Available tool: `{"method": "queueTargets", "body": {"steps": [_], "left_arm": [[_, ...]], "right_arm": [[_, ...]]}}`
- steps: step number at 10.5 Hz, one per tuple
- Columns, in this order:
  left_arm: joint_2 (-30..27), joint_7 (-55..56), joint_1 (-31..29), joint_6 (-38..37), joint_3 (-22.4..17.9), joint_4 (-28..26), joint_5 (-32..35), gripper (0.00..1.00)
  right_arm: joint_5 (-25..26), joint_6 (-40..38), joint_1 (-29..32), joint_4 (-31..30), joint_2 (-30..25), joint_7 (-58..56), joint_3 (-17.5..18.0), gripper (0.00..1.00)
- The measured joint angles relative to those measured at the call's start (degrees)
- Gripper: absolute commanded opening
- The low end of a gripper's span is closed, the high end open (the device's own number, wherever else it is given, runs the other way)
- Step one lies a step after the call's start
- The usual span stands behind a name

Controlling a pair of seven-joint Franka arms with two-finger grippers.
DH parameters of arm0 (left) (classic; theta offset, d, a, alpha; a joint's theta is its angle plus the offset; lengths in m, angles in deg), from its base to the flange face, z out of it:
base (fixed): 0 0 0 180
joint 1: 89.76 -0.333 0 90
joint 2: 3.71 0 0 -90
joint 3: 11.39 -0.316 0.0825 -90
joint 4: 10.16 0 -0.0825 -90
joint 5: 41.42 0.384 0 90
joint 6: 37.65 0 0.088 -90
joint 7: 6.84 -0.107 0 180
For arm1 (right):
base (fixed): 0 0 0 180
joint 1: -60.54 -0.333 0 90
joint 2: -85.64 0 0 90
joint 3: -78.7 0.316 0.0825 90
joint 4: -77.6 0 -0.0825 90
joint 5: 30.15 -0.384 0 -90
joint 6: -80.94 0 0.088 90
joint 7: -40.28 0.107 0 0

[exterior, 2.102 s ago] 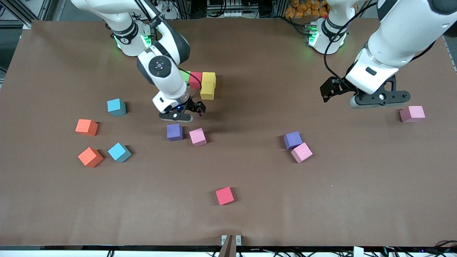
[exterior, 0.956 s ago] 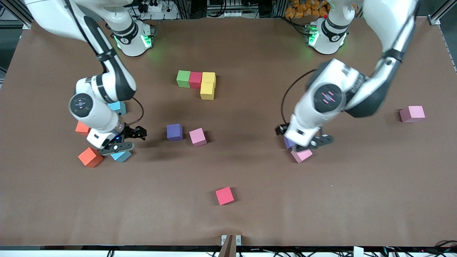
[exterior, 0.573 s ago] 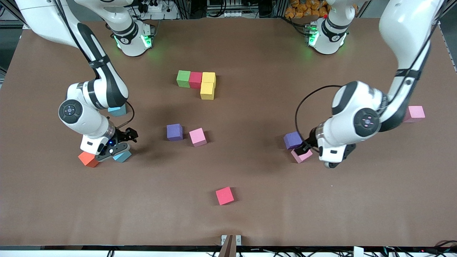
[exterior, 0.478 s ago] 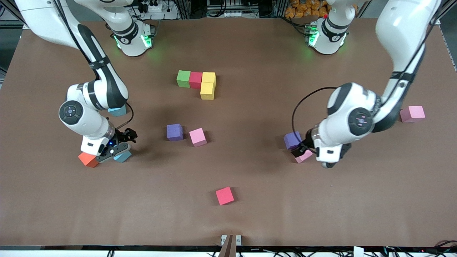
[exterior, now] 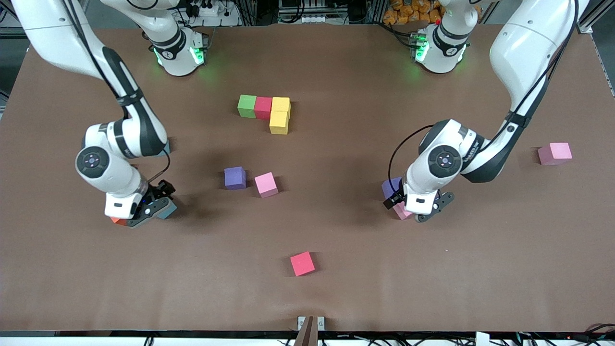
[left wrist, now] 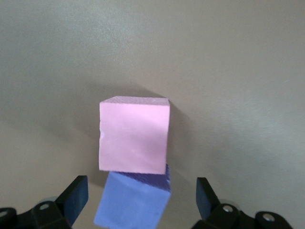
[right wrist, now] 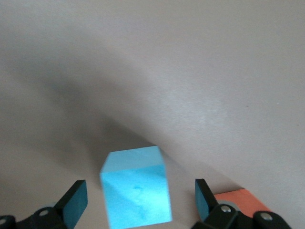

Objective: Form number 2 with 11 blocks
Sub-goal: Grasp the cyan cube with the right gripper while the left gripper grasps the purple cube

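Note:
The left gripper grabs the purple block (exterior: pixel 390 185) by its opposite sides next, to extend the figure from the yellow block.
A green (exterior: pixel 247 105), a red (exterior: pixel 263 107) and a yellow block (exterior: pixel 281 103) form a touching row, with a second yellow block (exterior: pixel 278 123) against the first, nearer the camera. My right gripper (exterior: pixel 144 212) (right wrist: pixel 140 205) is low and open around a light blue block (exterior: pixel 169 210) (right wrist: pixel 137 191), its fingers apart from the sides. My left gripper (exterior: pixel 412 207) (left wrist: pixel 141 205) is open and low over a purple block (exterior: pixel 390 185) (left wrist: pixel 133 205), which sits between its fingers and touches a pink block (exterior: pixel 399 212) (left wrist: pixel 134 136).
A purple cube (exterior: pixel 235 177) and a pink cube (exterior: pixel 266 184) lie mid-table. Another pink cube (exterior: pixel 555 153) sits toward the left arm's end. A red cube (exterior: pixel 302 263) lies near the front edge. An orange cube (exterior: pixel 115 220) (right wrist: pixel 238 200) lies beside the light blue one.
My right gripper has come down around the light blue block. My left gripper has swung over the purple and pink pair and dropped lower. Both stayed open; no block moved.

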Motion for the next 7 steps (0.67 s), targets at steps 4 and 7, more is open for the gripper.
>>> {"method": "queueTargets", "body": {"steps": [4, 7], "left_arm": [[-0.02, -3.55, 0.51, 1.17, 0.92, -1.56, 1.31, 1.0], [-0.11, -9.08, -1.93, 5.97, 0.91, -4.98, 1.32, 1.0]], "right_arm": [[-3.27, 0.97, 0.5, 1.09, 2.96, -0.68, 0.4, 1.0], [-3.86, 0.81, 0.04, 1.19, 2.97, -0.68, 0.63, 1.0]]}}
